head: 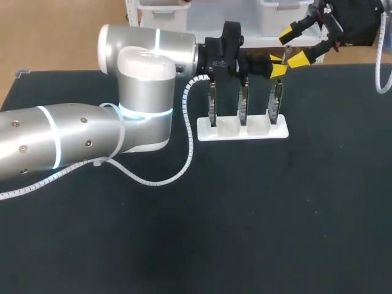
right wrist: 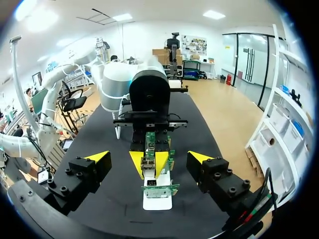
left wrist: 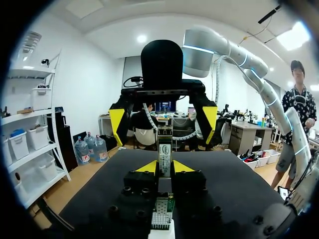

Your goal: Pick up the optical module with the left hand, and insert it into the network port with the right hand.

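Observation:
My right gripper takes hold of the optical module by its twin-socket end (right wrist: 148, 163) next, to insert the module plug first into the network port (right wrist: 151, 182).
The optical module (left wrist: 165, 149), a slim silver bar with a label, stands upright with my left gripper (left wrist: 165, 168) shut on it. In the head view the left gripper (head: 277, 66) is over the rightmost of three upright network port boards (head: 277, 101) on a white holder (head: 242, 130). I cannot tell whether the module touches that board. My right gripper (head: 293, 47) hovers just behind and to the right, open, with the module in line with its gap. From the right wrist, my right gripper (right wrist: 149, 157) stands wide open, facing the left gripper (right wrist: 148, 162) and the green board (right wrist: 158, 188) below it.
The holder's two other boards (head: 212, 104) (head: 244, 103) stand close to the left of the held one. My left arm (head: 92, 138) and its white coiled cable (head: 177, 165) lie across the left half of the black table (head: 275, 214).

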Controlling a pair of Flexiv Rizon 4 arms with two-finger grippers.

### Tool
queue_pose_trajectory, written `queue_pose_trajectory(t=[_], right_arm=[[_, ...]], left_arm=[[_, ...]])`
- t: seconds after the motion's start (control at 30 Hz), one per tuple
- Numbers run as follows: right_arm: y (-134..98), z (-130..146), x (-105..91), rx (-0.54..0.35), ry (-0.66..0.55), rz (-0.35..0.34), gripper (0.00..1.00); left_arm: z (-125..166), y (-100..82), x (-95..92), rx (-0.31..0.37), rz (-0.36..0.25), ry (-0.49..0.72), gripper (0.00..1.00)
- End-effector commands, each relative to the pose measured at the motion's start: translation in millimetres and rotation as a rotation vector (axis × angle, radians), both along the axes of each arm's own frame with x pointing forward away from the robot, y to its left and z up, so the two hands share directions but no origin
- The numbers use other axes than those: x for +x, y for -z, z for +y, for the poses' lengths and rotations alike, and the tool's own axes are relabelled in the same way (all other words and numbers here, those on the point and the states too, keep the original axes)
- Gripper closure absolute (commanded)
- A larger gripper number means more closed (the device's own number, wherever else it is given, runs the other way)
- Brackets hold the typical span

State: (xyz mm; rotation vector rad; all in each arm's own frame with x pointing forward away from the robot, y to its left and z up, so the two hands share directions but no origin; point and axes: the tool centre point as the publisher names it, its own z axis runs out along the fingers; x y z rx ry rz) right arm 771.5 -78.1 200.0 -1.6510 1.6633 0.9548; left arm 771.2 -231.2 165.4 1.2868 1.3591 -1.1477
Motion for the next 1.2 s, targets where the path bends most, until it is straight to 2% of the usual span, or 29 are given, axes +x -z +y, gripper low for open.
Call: queue_pose_trajectory(t=[0.03, 0.1, 0.13, 0.17, 0.2, 0.83, 0.87, 0.9, 0.93, 1.2], right_arm=[[-0.4, -0.2, -0.6, 0.001, 0.002, 0.0, 0.0], [-0.4, -0.4, -0.9, 0.004, 0.002, 0.003, 0.0], [-0.4, -0.5, -1.0, 0.006, 0.003, 0.004, 0.26], [-0.3, -0.7, -1.4, 0.015, 0.002, 0.011, 0.82], [-0.5, -0.9, -1.9, 0.019, 0.001, 0.009, 1.0], [-0.3, -4.5, -5.1, 0.022, 0.013, 0.007, 1.0], [-0.2, -4.7, -5.1, 0.022, 0.014, 0.007, 1.0], [-0.2, -4.8, -5.2, 0.022, 0.015, 0.007, 1.0], [-0.2, -5.0, -5.4, 0.021, 0.016, 0.007, 1.0], [-0.1, -5.5, -6.0, 0.026, 0.02, 0.007, 1.0]], left_arm=[[-0.9, -0.4, 2.6, 0.004, 0.002, 0.005, 1.0], [-0.9, -0.4, 2.6, 0.004, 0.002, 0.005, 1.0], [-0.9, -0.4, 2.6, 0.004, 0.002, 0.005, 1.0], [-0.9, -0.4, 2.6, 0.004, 0.002, 0.005, 1.0], [-0.9, -0.4, 2.6, 0.004, 0.002, 0.005, 1.0], [-0.9, -0.4, 2.6, 0.004, 0.002, 0.005, 1.0], [-0.9, -0.4, 2.6, 0.004, 0.002, 0.005, 0.68], [-0.9, -0.4, 2.6, 0.004, 0.002, 0.005, 0.03], [-0.9, -0.4, 2.6, 0.004, 0.002, 0.005, 0.0], [-0.9, -0.4, 2.6, 0.004, 0.002, 0.005, 0.0]])
